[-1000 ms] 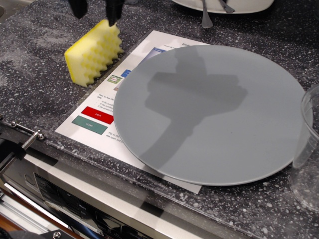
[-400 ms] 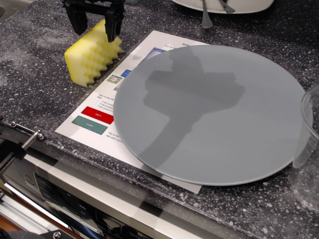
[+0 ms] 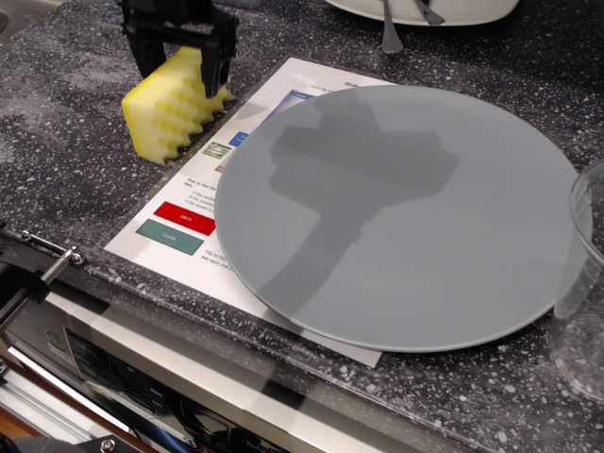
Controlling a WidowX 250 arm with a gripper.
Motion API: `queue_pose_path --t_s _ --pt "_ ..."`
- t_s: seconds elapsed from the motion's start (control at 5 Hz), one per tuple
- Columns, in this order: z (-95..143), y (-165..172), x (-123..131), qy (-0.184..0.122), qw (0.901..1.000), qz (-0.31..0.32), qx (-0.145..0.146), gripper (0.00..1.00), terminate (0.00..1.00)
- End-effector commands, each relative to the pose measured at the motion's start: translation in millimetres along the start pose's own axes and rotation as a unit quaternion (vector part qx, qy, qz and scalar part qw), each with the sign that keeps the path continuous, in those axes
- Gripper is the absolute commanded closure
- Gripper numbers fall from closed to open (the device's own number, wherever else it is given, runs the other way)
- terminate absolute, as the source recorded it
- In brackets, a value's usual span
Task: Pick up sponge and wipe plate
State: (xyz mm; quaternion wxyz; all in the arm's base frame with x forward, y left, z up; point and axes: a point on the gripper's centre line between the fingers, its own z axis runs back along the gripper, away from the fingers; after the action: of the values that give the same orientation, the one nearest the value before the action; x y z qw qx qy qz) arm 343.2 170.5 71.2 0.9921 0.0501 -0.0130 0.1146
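Observation:
The yellow sponge will wipe the grey plate [image 3: 401, 212], so my gripper will grab the sponge by its top [image 3: 187, 62] next.
The yellow sponge [image 3: 173, 112] stands on its edge on the dark speckled counter at the upper left, wavy face to the right. My black gripper [image 3: 181, 71] is open and straddles the sponge's far end, one finger on each side. I cannot tell whether the fingers touch it. The large grey plate [image 3: 401, 212] lies to the right, partly on a printed sheet, with the arm's shadow across it.
A printed paper sheet [image 3: 193, 222] lies under the plate's left part. A white dish with utensils [image 3: 415, 9] sits at the top edge. A clear plastic cup [image 3: 587, 283] stands at the right edge. The counter's front edge and a stove panel run below.
My gripper has come down over the sponge's far end, its fingers now lower on both sides. The sponge and plate have not moved.

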Motion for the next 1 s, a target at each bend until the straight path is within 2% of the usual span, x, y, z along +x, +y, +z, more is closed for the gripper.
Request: queue_pose_path --t_s 0.0,0.4,0.6,0.8 --pt "14.4 4.0 9.3 -0.029 0.9995 0.007 0.004 1.0 0.0" --pt "47.3 -4.1 3.3 -0.036 0.9988 -0.004 -0.034 1.0 0.0" --pt "78.8 -25.3 -10.9 -0.015 0.9971 -0.017 -0.073 1.0 0.0" --pt "91.7 -51.4 -32.3 0.005 0.9948 -0.038 -0.094 1.0 0.0"
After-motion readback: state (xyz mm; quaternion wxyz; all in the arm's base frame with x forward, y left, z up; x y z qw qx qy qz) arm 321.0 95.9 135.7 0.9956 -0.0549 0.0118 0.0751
